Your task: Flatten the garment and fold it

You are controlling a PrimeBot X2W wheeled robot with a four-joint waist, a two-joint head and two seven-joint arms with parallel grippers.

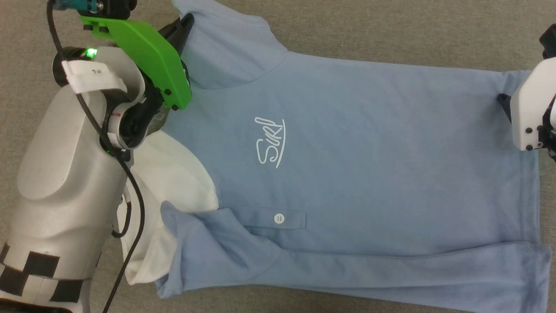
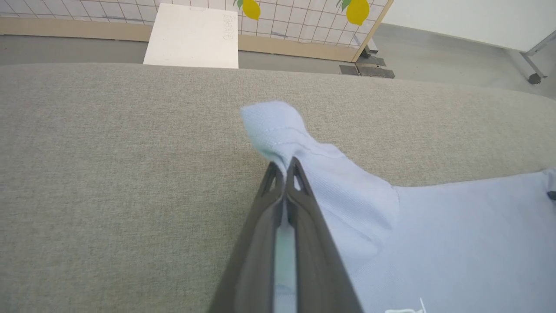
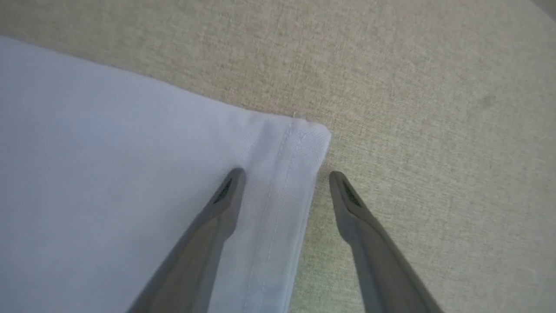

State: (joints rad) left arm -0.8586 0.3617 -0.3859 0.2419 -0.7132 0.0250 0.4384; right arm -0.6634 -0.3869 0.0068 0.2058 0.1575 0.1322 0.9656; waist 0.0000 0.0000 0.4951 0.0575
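Note:
The right gripper grabs the polo shirt by its stitched hem edge (image 1: pixel 518 78) next, to fold the shirt's body over toward the white collar (image 1: pixel 173 182).
The light blue polo shirt (image 1: pixel 347 165) lies spread sideways on the grey fabric surface, its white collar (image 1: pixel 173 182) at the left, one white button (image 1: pixel 279 218) and the white script logo (image 1: pixel 270 142) facing up. My left gripper (image 2: pixel 284 167) is shut on the far sleeve (image 2: pixel 282 130), lifting it into a peak; the head view shows it at the upper left (image 1: pixel 184 24). My right gripper (image 3: pixel 284 176) is open and straddles the hem corner (image 3: pixel 304 139), one finger on the cloth and one on the bare surface.
The near side of the shirt (image 1: pixel 347 269) is folded over along the front edge. Beyond the surface's far edge are a grey floor, a white board (image 2: pixel 191 34) and a tiled wall panel with yellow lemon pictures (image 2: pixel 358 11).

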